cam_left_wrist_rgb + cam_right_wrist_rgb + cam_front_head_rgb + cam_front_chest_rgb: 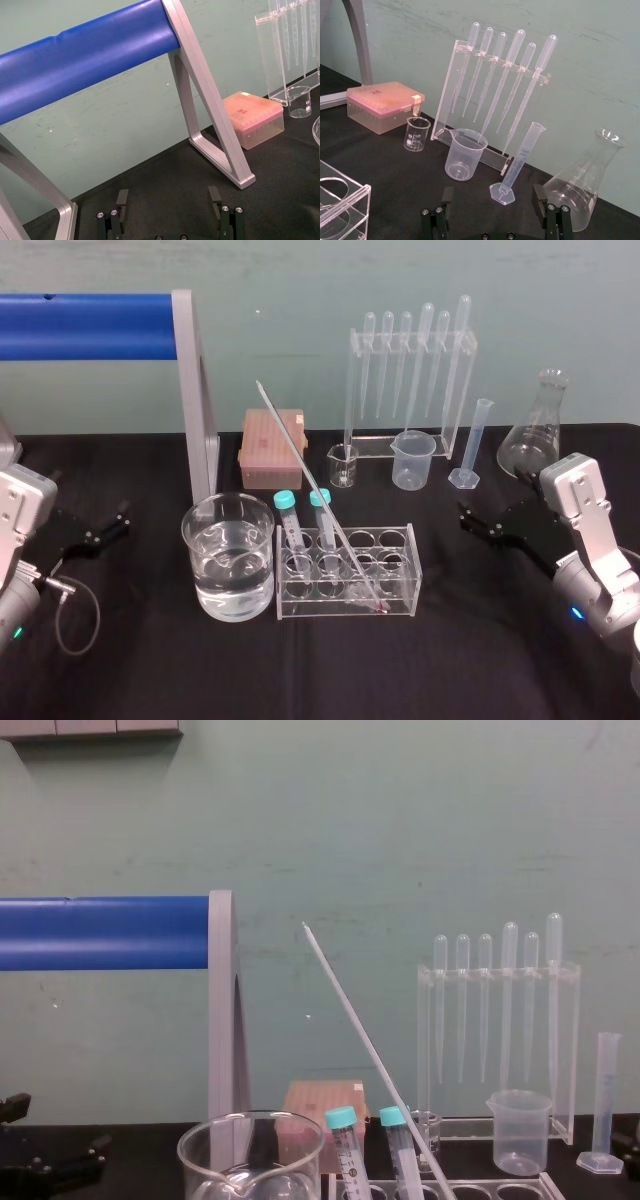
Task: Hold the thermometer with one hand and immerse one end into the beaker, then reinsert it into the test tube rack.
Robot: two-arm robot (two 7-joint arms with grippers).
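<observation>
The thermometer has teal-capped tubes crowding it near the rack. My right gripper needs to grip the thermometer by its bare upper part [358, 1025] next, to immerse one end in the beaker.
The thermometer [310, 480] is a long thin glass rod leaning up and back to the left out of the test tube rack [411, 575], with its lower end in a front hole; it also rises in the chest view [358, 1028]. Two teal-capped tubes [288, 515] stand in the rack. The wide glass beaker [192, 540], partly filled with water, sits just left of the rack. My left gripper [122, 517] hovers open above the cloth far to the left, its fingers [122, 197] spread. My right gripper [467, 519] hovers open to the right of the rack, its fingers [537, 194] wide apart and nothing between them.
A blue roller on a grey frame [195, 390] stands at the back left. Behind the rack are a pink tip box [270, 448], a small glass beaker [343, 465], a plastic beaker [412, 460], a pipette stand [410, 370], a graduated cylinder [475, 445] and a conical flask [535, 430].
</observation>
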